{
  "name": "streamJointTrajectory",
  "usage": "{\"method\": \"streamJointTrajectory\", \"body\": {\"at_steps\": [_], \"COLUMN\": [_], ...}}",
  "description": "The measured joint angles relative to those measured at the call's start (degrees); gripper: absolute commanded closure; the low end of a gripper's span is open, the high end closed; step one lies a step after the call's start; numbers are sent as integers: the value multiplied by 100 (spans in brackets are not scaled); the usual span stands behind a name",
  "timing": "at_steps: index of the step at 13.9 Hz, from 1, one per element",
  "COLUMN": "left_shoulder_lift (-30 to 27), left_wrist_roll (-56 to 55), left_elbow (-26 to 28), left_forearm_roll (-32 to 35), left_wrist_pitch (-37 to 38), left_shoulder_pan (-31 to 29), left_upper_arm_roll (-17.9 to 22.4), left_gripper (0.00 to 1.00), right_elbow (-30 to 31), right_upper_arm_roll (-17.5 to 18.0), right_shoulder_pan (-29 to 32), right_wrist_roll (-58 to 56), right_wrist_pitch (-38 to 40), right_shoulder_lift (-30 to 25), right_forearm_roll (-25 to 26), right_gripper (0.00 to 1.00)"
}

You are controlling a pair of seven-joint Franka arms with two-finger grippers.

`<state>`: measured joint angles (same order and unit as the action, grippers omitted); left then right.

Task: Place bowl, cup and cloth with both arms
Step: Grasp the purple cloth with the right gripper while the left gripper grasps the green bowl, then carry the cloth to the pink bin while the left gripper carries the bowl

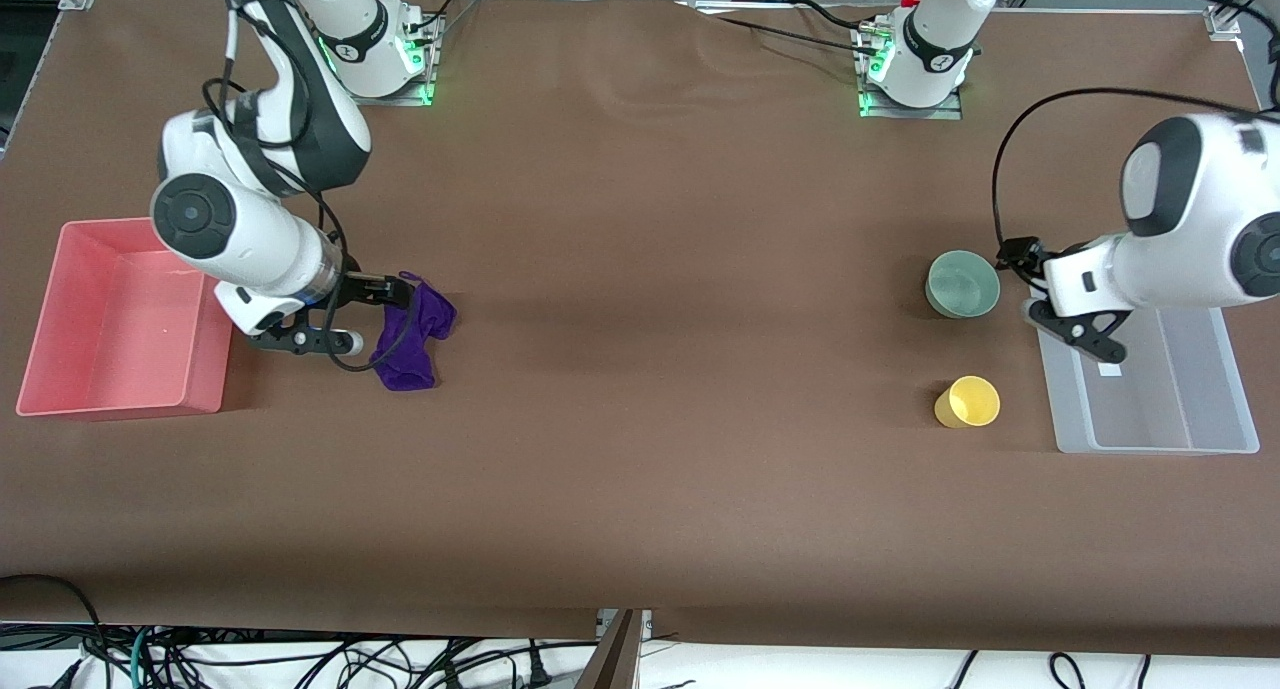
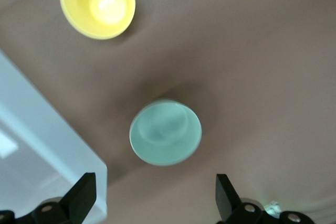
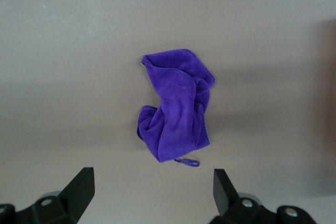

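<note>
My right gripper will place the purple cloth in the pink bin, so next it will grab the cloth by its end with the loop (image 3: 179,150).
The purple cloth (image 1: 415,334) lies crumpled on the brown table near the right arm's end; it also shows in the right wrist view (image 3: 178,111), with its loop toward the gripper. My right gripper (image 1: 388,292) (image 3: 151,178) is open and empty, well above the table between the cloth and the pink bin. The mint-green bowl (image 1: 963,284) (image 2: 165,132) stands upright near the left arm's end. The yellow cup (image 1: 968,401) (image 2: 97,3) stands nearer to the front camera than the bowl. My left gripper (image 1: 1012,259) (image 2: 155,184) is open and empty, over the table between the bowl and the clear bin.
A pink bin (image 1: 205,369) sits at the right arm's end of the table, beside the cloth. A clear plastic bin (image 1: 1070,409) (image 2: 42,145) sits at the left arm's end, beside the bowl and cup. Black cables hang from both wrists.
</note>
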<state>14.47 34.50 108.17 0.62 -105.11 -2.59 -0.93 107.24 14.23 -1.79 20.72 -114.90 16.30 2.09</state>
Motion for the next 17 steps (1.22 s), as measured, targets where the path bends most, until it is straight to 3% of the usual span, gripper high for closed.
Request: {"method": "streamJointTrajectory", "body": {"at_steps": [5, 10, 15, 16, 17], "left_shoulder_lift": [206, 433, 656, 666, 675], "left_wrist_roll": [1234, 1677, 1988, 2002, 2042], "left_elbow": [1262, 1345, 1665, 1791, 1880], "left_forearm_roll": [263, 711, 714, 715, 717], "left_wrist_pitch": [-1902, -2274, -2991, -3173, -3279], "left_shoulder_pan": [-185, -179, -219, -230, -233], "left_upper_arm_roll": [4, -13, -9, -9, -9], "left_gripper": [0, 2, 16, 29, 57], "right_elbow": [233, 286, 638, 732, 809], "right_upper_arm_roll": [0, 0, -34, -61, -84], "right_shoulder_pan": [7, 8, 15, 20, 25], "right_wrist_roll": [0, -1, -341, -430, -506], "right_wrist_pitch": [-222, -365, -1170, -1325, -1431], "right_shoulder_lift": [468, 903, 1095, 1131, 1166], "right_forearm_roll": [0, 0, 5, 5, 5], "right_gripper": [0, 0, 0, 8, 44]}}
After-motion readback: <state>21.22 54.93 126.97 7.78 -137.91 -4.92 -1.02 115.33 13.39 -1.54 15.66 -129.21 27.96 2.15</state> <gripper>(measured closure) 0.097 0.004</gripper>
